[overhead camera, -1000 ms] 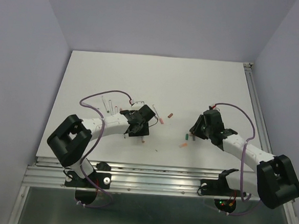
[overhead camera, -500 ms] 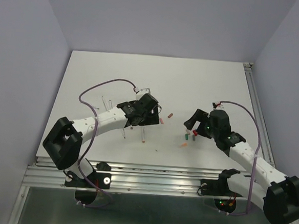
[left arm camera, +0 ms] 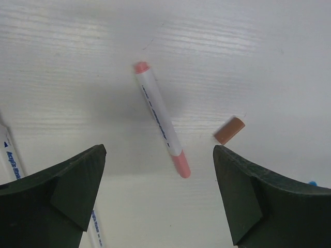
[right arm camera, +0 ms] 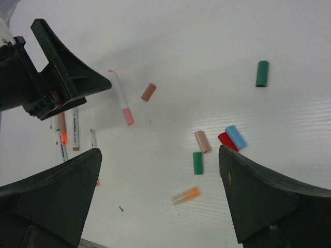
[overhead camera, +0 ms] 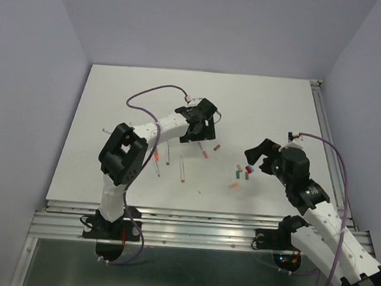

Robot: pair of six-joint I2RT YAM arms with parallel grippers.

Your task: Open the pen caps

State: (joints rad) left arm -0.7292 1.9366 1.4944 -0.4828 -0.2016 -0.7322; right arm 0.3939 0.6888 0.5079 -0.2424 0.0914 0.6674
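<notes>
My left gripper grabs across the body of the white pen next, which leaves the pink cap clear for my right gripper to open.
A white pen with a pink cap on its near end lies on the table, just ahead of my open, empty left gripper. A brown cap lies loose to its right. From above, the left gripper hovers over this pen. My right gripper is open and empty above loose caps: pink, red, blue, green, a second green and an orange-tipped clear piece. From above, the right gripper is just right of that cluster.
Several uncapped pen barrels lie left of centre, one more nearer the front. They show in the right wrist view as barrels beside the left gripper's body. The table's metal rail runs along the front.
Both grippers have opened wide. The left arm reached farther back and right, over the capped pink pen. The right arm rose almost straight up, leaving the caps on the table.
</notes>
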